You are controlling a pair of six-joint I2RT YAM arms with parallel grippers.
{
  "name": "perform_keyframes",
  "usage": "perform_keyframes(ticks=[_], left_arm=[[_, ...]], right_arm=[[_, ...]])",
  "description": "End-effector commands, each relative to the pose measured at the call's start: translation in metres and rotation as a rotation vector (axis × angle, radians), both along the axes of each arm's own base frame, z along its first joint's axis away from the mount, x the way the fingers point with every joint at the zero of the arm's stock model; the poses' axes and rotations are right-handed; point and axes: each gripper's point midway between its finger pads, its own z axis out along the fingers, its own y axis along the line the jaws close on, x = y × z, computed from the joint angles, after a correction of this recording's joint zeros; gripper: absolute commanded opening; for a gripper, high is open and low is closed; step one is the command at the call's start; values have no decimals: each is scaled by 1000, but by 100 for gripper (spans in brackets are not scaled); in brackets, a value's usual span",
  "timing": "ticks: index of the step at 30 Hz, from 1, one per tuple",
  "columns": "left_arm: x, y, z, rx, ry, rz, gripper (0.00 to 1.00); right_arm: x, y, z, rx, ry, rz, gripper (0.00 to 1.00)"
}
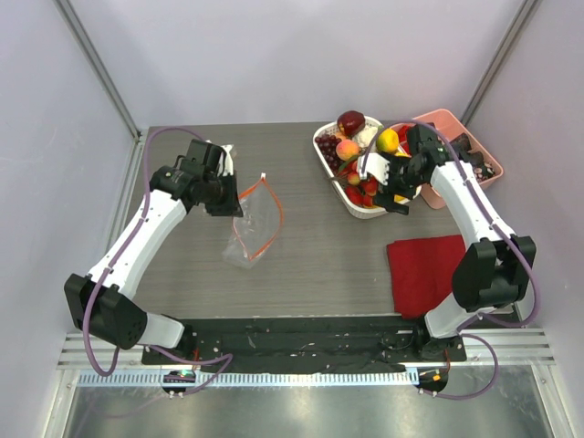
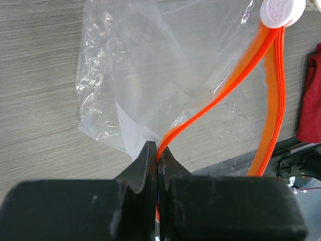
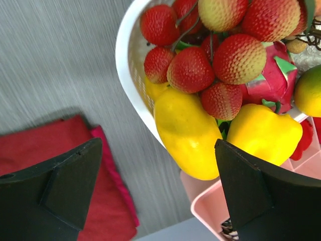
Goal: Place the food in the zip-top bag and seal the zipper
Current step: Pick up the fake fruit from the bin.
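Note:
My right gripper grabs the yellow mango [image 1: 399,196] across its narrow middle next, leaving its ends free, to place it in the zip-top bag [image 1: 250,228].
The clear zip-top bag [image 1: 250,228] lies left of the table's middle, its mouth held up. Its orange-red zipper [image 1: 274,214] shows close in the left wrist view [image 2: 228,83], with its white tip [image 2: 282,11] at the top right. My left gripper [image 1: 222,196] is shut on the zipper strip [image 2: 158,153]. The food [image 1: 358,151] fills a white basket [image 1: 365,208] at the back right. In the right wrist view I see a yellow mango [image 3: 186,131], a yellow pepper [image 3: 265,133] and lychees [image 3: 190,69]. My right gripper [image 1: 400,185] hangs open and empty above the basket's near edge [image 3: 159,173].
A red folded cloth [image 1: 427,272] lies on the table near the right arm's base, also in the right wrist view [image 3: 30,155]. A pink compartment tray [image 1: 482,160] stands behind the basket at the far right [image 3: 210,211].

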Motion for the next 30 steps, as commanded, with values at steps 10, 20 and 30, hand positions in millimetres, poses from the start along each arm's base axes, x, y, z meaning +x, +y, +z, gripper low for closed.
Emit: perform_keyframes(ticks=[10,20,30], left_arm=[[6,-6,14,-14,-74,-33,0],[6,-5,14,-8,-75,-33,0],[8,-5,12,1,-70,-27,0]], right_arm=[[38,-21,-19,-162,-152,91,98],[38,-21,-41,-184,-114,116,97],[36,-28,-50,-238,-142,151,78]])
